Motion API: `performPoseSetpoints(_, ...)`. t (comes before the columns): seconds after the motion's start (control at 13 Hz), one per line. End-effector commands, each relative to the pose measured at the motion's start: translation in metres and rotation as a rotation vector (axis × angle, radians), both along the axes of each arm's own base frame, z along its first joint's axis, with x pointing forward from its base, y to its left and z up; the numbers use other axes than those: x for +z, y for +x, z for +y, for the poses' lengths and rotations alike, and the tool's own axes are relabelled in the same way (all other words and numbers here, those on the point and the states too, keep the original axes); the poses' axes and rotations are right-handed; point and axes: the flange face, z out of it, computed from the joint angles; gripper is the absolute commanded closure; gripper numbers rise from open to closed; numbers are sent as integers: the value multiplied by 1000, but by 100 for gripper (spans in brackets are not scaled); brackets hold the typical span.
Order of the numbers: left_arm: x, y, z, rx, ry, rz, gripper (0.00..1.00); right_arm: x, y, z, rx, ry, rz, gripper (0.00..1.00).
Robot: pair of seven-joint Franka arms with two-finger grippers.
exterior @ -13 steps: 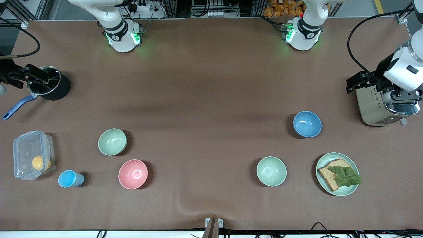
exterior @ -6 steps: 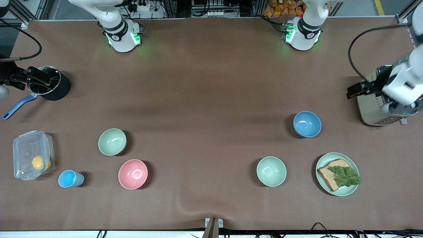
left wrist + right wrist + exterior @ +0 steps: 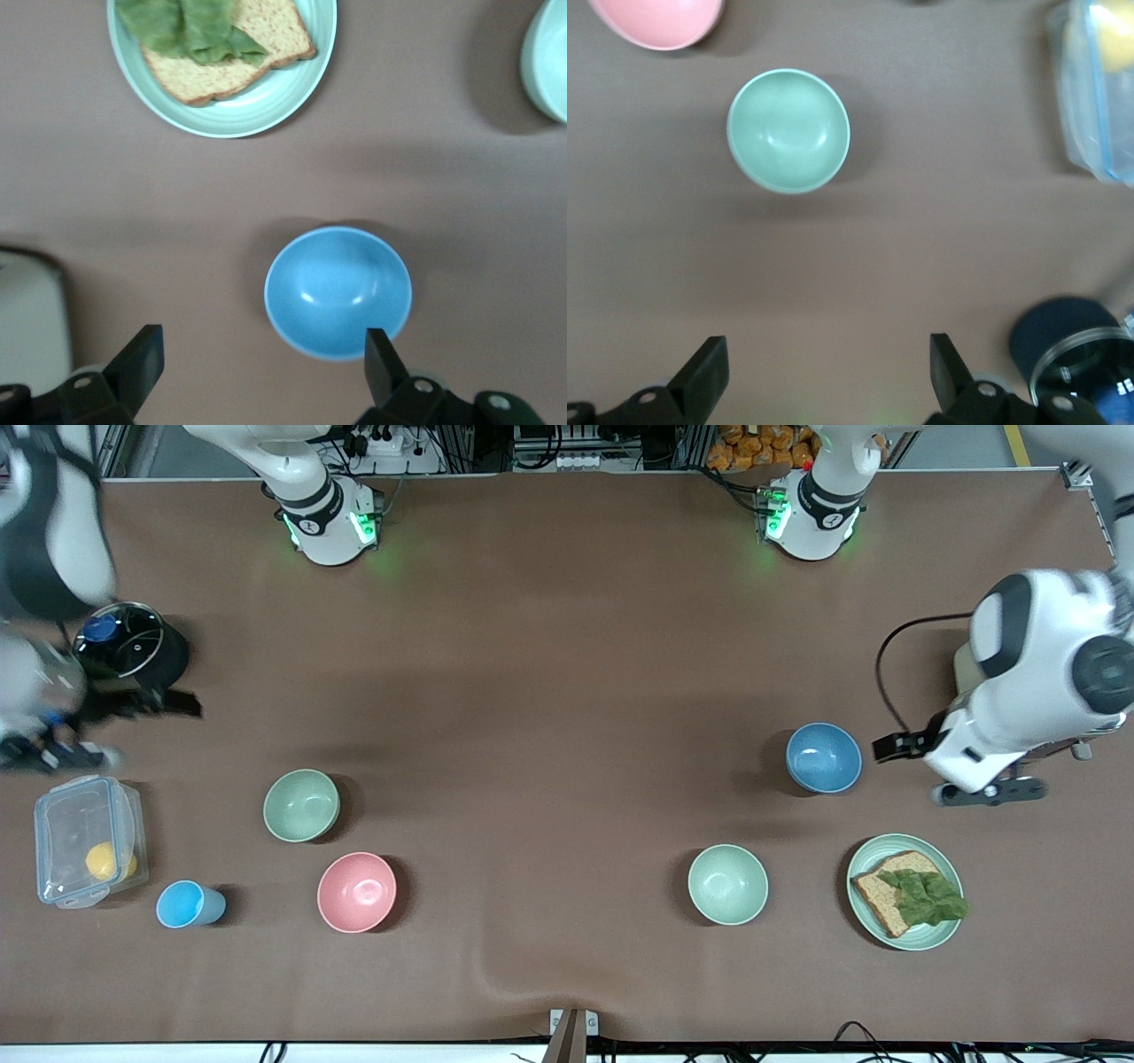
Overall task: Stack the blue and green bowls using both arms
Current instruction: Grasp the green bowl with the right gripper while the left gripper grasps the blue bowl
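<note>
The robot's right gripper will next stack the sage green bowl with the blue bowl (image 3: 823, 757), picking up the green bowl by its rim (image 3: 300, 771).
The blue bowl (image 3: 823, 757) stands upright on the table toward the left arm's end; it also shows in the left wrist view (image 3: 338, 290). My left gripper (image 3: 990, 790) (image 3: 262, 336) is open and empty, in the air over the table between the blue bowl and the toaster. The sage green bowl (image 3: 301, 805) stands upright toward the right arm's end; it also shows in the right wrist view (image 3: 788, 131). My right gripper (image 3: 53, 755) (image 3: 827, 343) is open and empty, in the air over the table between the black pot and the clear container.
A paler mint bowl (image 3: 727, 884) and a plate with bread and lettuce (image 3: 943, 930) lie nearer the front camera than the blue bowl. A pink bowl (image 3: 356, 892), light-blue cup (image 3: 190, 903), clear container (image 3: 84, 852), black pot (image 3: 155, 657) and toaster (image 3: 964, 666) stand around.
Both arms have swung in from the table's ends. My left gripper left the toaster and came beside the blue bowl. My right gripper left the pot and moved toward the container.
</note>
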Motion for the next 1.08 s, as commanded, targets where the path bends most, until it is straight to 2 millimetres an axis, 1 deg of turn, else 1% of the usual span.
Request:
performPoseSetpoints(0.0, -41, -14, 7, -24, -1, -33, 0, -78, 30, -28, 23, 49, 13, 0)
performPoseSetpoints(0.15, -71, -13, 9, -20, -9, -12, 0, -135, 46, -34, -5, 118, -14, 0)
performPoseSetpoints(0.23, -79, -13, 18, -5, -11, -3, 0, -162, 51, -34, -31, 142, -19, 0)
performPoseSetpoints(0.31, -88, -18, 19, -8, -11, 17, 0, -182, 54, -33, -51, 161, -30, 0)
performPoseSetpoints(0.38, -97, -23, 19, -9, -12, 26, 0, -196, 56, -30, -63, 170, -34, 0)
performPoseSetpoints(0.46, -104, -27, 19, -9, -13, 28, 3, -202, 57, -24, -79, 185, -36, 0)
performPoseSetpoints(0.54, -113, -30, 18, -11, -16, 26, 6, -205, 58, -17, -81, 198, -43, 0)
performPoseSetpoints(0.69, -127, -36, 19, -11, -20, 39, 14, -222, 59, -18, -86, 189, -56, 0)
performPoseSetpoints(0.77, -129, -36, 19, -11, -20, 43, 18, -231, 58, -19, -88, 188, -58, 0)
performPoseSetpoints(0.85, -133, -37, 19, -9, -20, 49, 24, -238, 56, -19, -86, 185, -62, 56)
performPoseSetpoints(0.92, -136, -37, 19, -9, -21, 55, 30, -245, 54, -18, -89, 181, -65, 84)
performPoseSetpoints(1.0, -137, -37, 20, -8, -21, 56, 34, -248, 52, -18, -89, 179, -74, 97)
